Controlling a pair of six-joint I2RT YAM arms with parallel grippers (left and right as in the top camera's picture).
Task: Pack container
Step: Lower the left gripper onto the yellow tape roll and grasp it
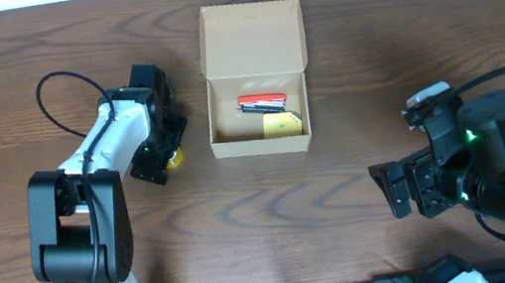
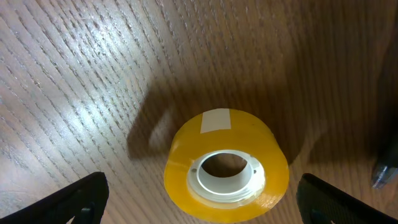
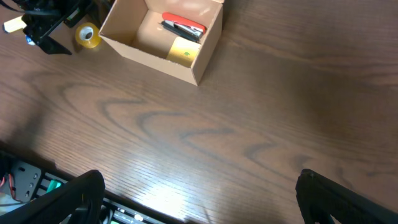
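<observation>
My left gripper grabs the yellow tape roll [image 2: 226, 166] across its outer rim next, white core facing me, to pack it flat in the container.
The container [image 1: 263, 143] is a tan cardboard box with its flap lid open, at the table's middle back; it also shows in the right wrist view [image 3: 158, 58]. Inside lie a red stapler-like item [image 1: 261, 101] and a yellow item [image 1: 282, 124]. A yellow tape roll [image 2: 226, 166] with a white core lies flat on the table, left of the box [image 1: 175, 157]. My left gripper [image 2: 199, 205] is open, its fingers on either side of the roll and apart from it. My right gripper [image 3: 199, 199] is open and empty above bare table at the right front.
A dark pen-like tip [image 2: 385, 174] lies at the right edge of the left wrist view. The table's front edge with a rail [image 3: 37, 180] runs below my right gripper. The left arm's black cable [image 1: 59, 90] loops over the table.
</observation>
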